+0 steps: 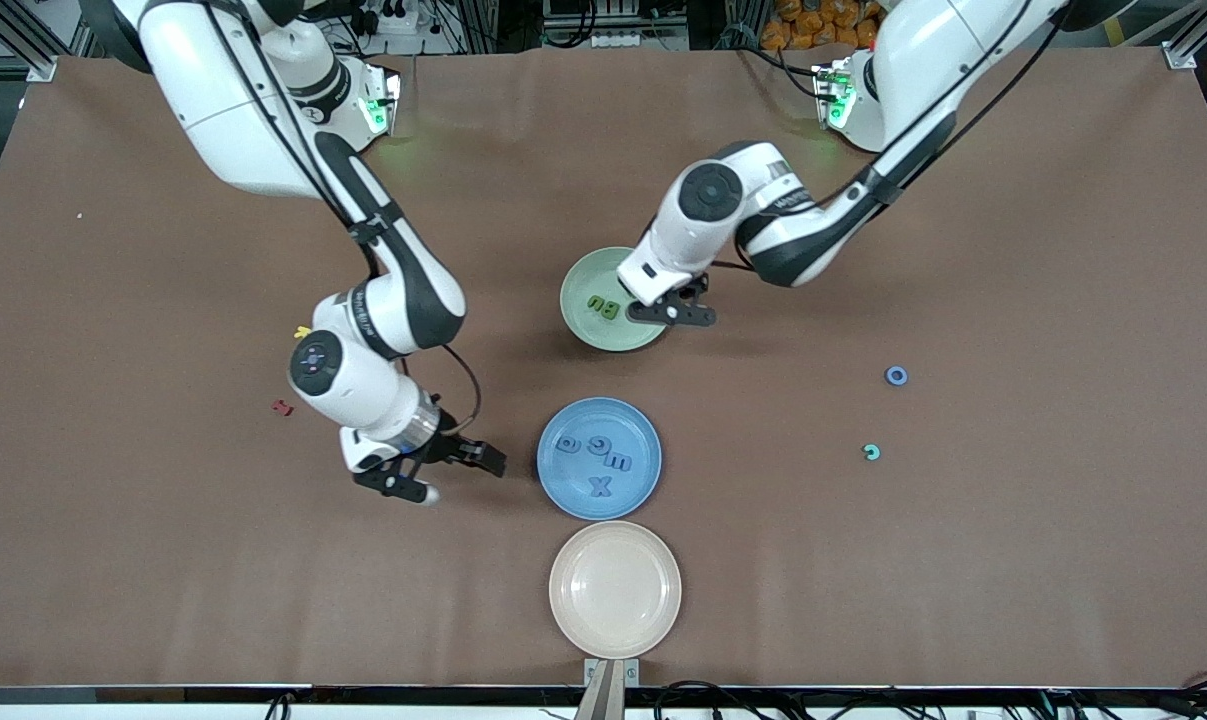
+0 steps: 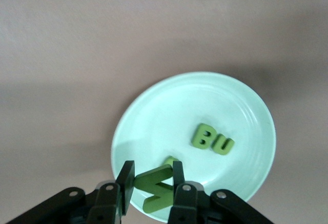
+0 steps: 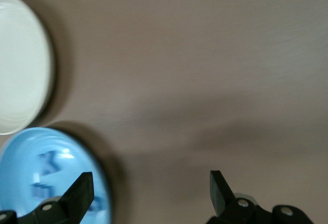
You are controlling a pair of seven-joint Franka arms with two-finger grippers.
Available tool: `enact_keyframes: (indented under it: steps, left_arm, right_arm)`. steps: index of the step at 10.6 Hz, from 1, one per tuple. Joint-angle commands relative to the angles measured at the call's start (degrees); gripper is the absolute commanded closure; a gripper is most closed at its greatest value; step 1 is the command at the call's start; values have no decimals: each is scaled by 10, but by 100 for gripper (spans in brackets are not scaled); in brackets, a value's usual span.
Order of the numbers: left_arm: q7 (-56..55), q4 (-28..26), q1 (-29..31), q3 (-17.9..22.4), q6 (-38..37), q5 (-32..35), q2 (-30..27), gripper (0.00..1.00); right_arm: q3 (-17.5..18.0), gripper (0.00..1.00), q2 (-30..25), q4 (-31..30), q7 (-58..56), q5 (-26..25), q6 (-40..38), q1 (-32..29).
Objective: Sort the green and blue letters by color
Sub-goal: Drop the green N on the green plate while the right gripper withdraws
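The olive green N (image 2: 158, 187) is hanging above the pale green plate (image 2: 197, 162), so the left gripper should move it about 6 cm across, toward the B and U, and lower it about 2 cm before letting it go.
My left gripper (image 1: 675, 314) hangs over the edge of the pale green plate (image 1: 585, 277) and is shut on an olive green N (image 2: 157, 185), held flat just above the plate rim (image 2: 134, 121). A green B and u (image 1: 603, 307) lie in that plate, also seen in the left wrist view (image 2: 212, 140). Another green piece (image 2: 171, 160) lies there, partly hidden by the N. The blue plate (image 1: 635, 428) holds several blue letters, among them an X (image 1: 600, 487). My right gripper (image 1: 456, 477) is open and empty, low beside the blue plate (image 3: 20, 152), toward the right arm's end.
An empty cream plate (image 1: 615, 588) sits nearer the camera than the blue plate. A blue ring (image 1: 896, 375) and a teal C (image 1: 871, 452) lie toward the left arm's end. A small dark red letter (image 1: 282, 407) and a yellow letter (image 1: 302, 331) lie by the right arm.
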Motion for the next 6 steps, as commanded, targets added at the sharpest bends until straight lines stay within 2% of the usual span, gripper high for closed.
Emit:
enact_keyframes:
  steps: [1,3,4,5,6]
  left_arm:
    - [-104,-7,-49,9,10,54,0,100]
    - [-138,-5,-67,10,20,74,18,100]
    - [-157,-3,-71,12,22,79,25,100]
    - [-163,6,-71,20,22,79,27,42]
    - [-163,8,-71,21,22,80,24,0]
  right_arm:
    - [-25,0,-68,-96,-88,0,-20,-43]
    - [-65,0,-91,-122,-160,0,-38,-62]
    - [-96,0,-101,-126,-197,0,-62,-67]
    - [-122,0,-110,-125,-233,0,-83,-72]
    - [-142,0,-122,-125,-269,0,-93,-81]
